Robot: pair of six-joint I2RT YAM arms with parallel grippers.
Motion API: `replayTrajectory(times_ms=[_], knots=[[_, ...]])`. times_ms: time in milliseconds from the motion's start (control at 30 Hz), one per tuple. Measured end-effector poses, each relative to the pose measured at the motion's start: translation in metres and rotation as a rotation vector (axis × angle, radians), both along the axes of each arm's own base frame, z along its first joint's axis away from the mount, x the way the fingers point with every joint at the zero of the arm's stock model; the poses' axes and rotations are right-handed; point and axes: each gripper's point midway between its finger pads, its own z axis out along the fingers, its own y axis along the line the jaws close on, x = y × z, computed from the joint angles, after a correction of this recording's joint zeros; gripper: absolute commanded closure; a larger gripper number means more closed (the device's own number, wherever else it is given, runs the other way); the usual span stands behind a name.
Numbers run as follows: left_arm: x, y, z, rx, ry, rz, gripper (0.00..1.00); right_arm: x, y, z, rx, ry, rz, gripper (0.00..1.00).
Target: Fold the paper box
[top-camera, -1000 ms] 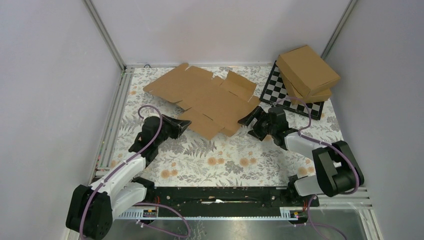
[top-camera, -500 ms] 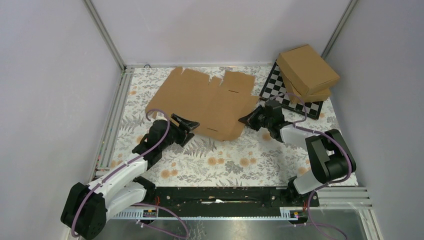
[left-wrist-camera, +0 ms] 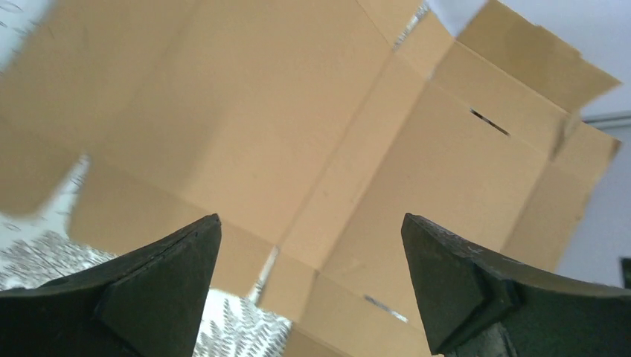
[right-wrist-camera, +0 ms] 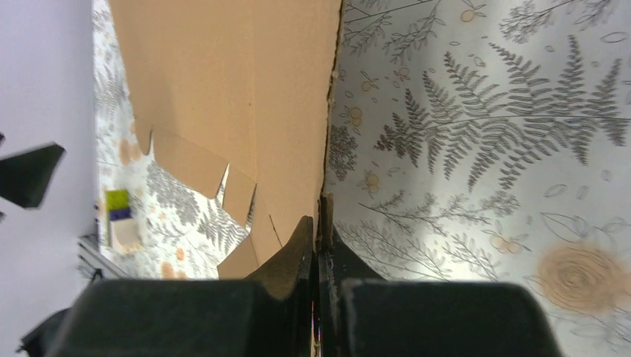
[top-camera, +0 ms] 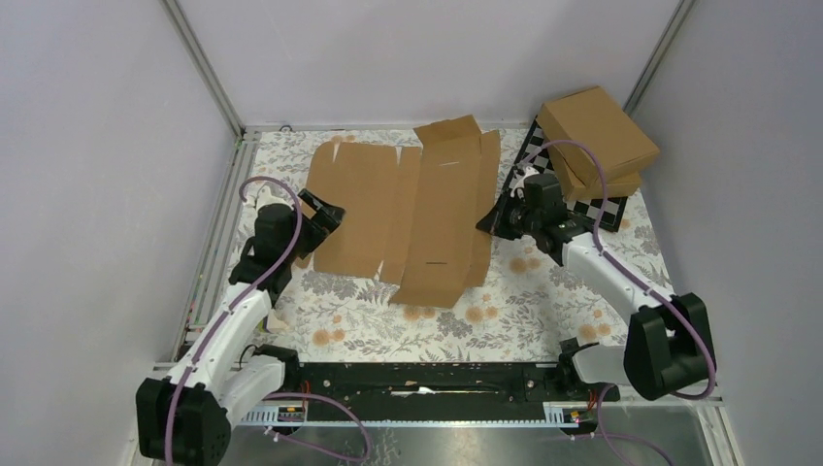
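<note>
Next, the left gripper grabs the paper box's thin outer edge opposite my right gripper. With both edges held, the unfolded box can be pulled toward my base and straightened on the table.
The paper box point(top-camera: 408, 209) is a brown die-cut blank lying mostly flat in the middle of the table, its slots and flaps facing up and its far right flap raised a little. My left gripper point(top-camera: 325, 216) stands open at the blank's left edge, with nothing between its fingers; in the left wrist view the paper box point(left-wrist-camera: 298, 111) fills the space beyond the left gripper point(left-wrist-camera: 310, 219). My right gripper point(top-camera: 488, 223) is shut on the blank's right edge. The right wrist view shows the right gripper point(right-wrist-camera: 320, 219) pinching the thin edge of the paper box point(right-wrist-camera: 223, 89).
Two ready-made cardboard boxes point(top-camera: 597, 141) are stacked on a checkerboard point(top-camera: 539, 180) at the back right. A floral cloth point(top-camera: 437, 311) covers the table, and white walls close in on three sides. A small yellow and purple item point(right-wrist-camera: 117, 212) lies at the left.
The left gripper opened and let go of the blank. The right gripper shut on the blank's right edge and lifted it, and the blank now lies squarer.
</note>
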Motion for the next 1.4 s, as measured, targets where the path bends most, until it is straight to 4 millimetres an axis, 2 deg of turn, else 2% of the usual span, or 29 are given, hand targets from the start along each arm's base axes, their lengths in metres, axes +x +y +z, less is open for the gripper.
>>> replayTrajectory(times_ms=[100,200,300,467,733,867,1000,1033,1267,1400], knots=[[0.015,0.019,-0.006,0.036,-0.019,0.021,0.01,-0.007,-0.008,0.009,-0.074,-0.011,0.033,1.0],[0.026,0.031,-0.03,0.08,0.011,0.042,0.01,-0.017,-0.021,0.014,-0.154,-0.01,0.048,1.0],[0.031,0.035,-0.053,0.134,0.058,0.032,0.01,-0.032,-0.038,0.021,-0.229,-0.026,0.039,1.0],[0.041,0.041,-0.07,0.197,0.072,0.006,0.01,-0.043,-0.051,0.04,-0.267,-0.095,0.028,1.0],[0.053,0.058,-0.091,0.204,0.101,0.02,0.01,-0.043,-0.061,0.035,-0.319,-0.086,0.008,1.0],[0.062,0.055,-0.101,0.146,0.095,-0.028,0.03,-0.044,-0.061,0.034,-0.322,-0.083,0.008,1.0],[0.069,0.045,-0.129,-0.005,0.127,-0.11,0.23,-0.044,-0.062,0.034,-0.323,-0.08,0.008,1.0],[0.072,0.042,-0.129,-0.043,0.106,-0.132,0.29,-0.044,-0.062,0.034,-0.323,-0.079,0.008,1.0],[0.071,0.02,-0.111,-0.175,-0.004,-0.26,0.99,-0.044,-0.062,0.03,-0.326,-0.068,0.008,1.0],[0.064,0.01,-0.091,-0.175,-0.089,-0.304,1.0,-0.042,-0.061,0.031,-0.321,-0.069,0.006,1.0]])
